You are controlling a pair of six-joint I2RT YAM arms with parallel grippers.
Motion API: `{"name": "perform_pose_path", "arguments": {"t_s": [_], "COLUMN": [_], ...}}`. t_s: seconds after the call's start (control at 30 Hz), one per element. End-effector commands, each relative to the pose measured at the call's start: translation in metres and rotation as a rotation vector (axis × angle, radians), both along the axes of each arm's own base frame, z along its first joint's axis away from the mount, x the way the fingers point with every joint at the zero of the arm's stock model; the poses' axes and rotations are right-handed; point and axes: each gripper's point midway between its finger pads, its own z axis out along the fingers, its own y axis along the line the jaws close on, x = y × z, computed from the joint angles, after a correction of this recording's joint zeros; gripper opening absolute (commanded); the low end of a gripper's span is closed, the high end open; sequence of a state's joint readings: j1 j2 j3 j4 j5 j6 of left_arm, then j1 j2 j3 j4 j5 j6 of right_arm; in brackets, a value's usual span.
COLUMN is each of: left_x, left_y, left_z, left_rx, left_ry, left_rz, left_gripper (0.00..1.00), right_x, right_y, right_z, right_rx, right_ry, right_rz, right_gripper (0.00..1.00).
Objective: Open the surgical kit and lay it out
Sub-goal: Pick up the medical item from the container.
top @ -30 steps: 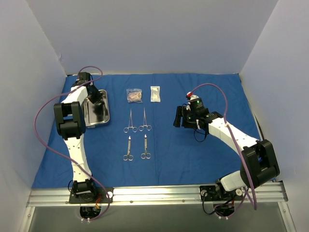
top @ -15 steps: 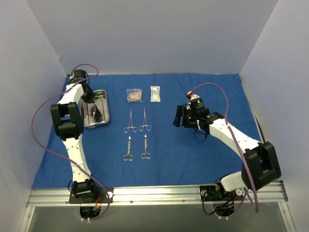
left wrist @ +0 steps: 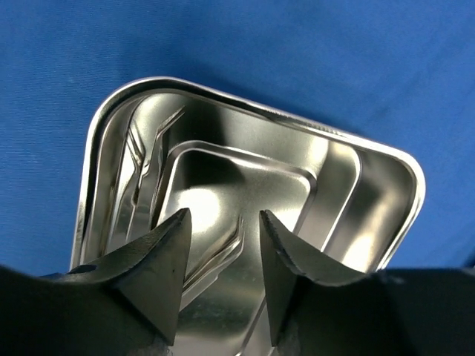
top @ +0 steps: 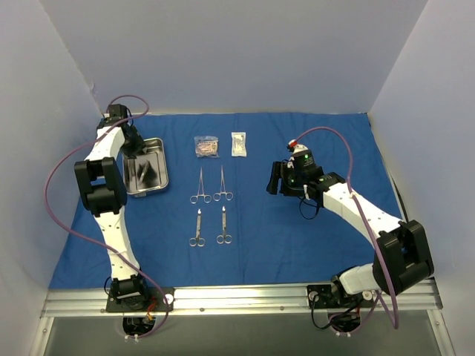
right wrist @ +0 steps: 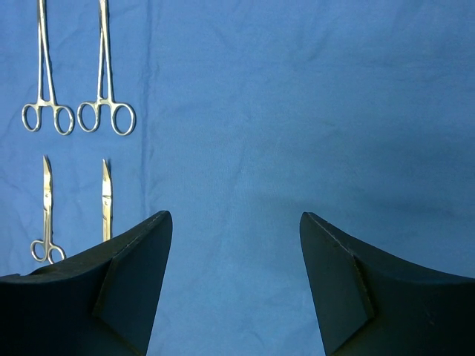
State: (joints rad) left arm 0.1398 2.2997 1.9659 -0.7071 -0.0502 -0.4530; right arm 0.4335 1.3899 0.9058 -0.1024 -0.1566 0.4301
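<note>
My left gripper needs to grab the tweezers (left wrist: 214, 259) near their bent tips next, so the other end of the tweezers stays free to hand over to my right gripper.
The blue cloth wrap (top: 297, 237) lies spread flat over the table. On its far left stands the steel tray (top: 165, 178), and thin tweezers (left wrist: 214, 259) lie on the tray floor. My left gripper (top: 136, 153) hangs over the tray's far end. In the left wrist view it (left wrist: 224, 222) is open, with the tweezers below the gap and nothing held. A clear packet and a white packet (top: 206, 146) (top: 237, 143) lie at the back. Two ring-handled clamps (top: 200, 187) (top: 223, 185) and two scissors (top: 197, 228) (top: 223, 226) are laid out in rows. My right gripper (top: 274, 179) is open above bare cloth (right wrist: 237, 111).
Pale walls close in the cloth at the back and on both sides. A metal rail (top: 237, 297) runs along the near edge by the arm bases. The clamps (right wrist: 107, 111) and scissors (right wrist: 107, 200) lie to the left of my right gripper's fingers.
My left gripper has gone from shut to open and has drawn back toward the tray's far left end. The right arm has stayed still.
</note>
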Motion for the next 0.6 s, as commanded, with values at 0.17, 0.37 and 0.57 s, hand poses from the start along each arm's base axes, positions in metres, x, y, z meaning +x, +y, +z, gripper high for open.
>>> {"name": "perform_pose_path", "arguments": {"t_s": [0.17,0.37,0.57], "left_x": [-0.011,-0.019,-0.019], "left_y": [-0.013,-0.014,-0.019], "left_z": [0.053,0.03,0.018], "left_rx": [0.093,0.172,0.175], "left_ry": [-0.071,0.01,0.043], "left_rz": [-0.296,-0.36,-0.416], "left_gripper": [0.56,0.56,0.52], "right_x": [-0.004,-0.003,-0.001], "right_y": [-0.003,0.001,0.003], "right_z": [0.009,0.008,0.01], "right_rx": [-0.005,0.005,0.004], "right_ry": [-0.025,-0.022,-0.027], "right_rz": [-0.004,0.014,0.026], "right_gripper": [0.65,0.65,0.65]}}
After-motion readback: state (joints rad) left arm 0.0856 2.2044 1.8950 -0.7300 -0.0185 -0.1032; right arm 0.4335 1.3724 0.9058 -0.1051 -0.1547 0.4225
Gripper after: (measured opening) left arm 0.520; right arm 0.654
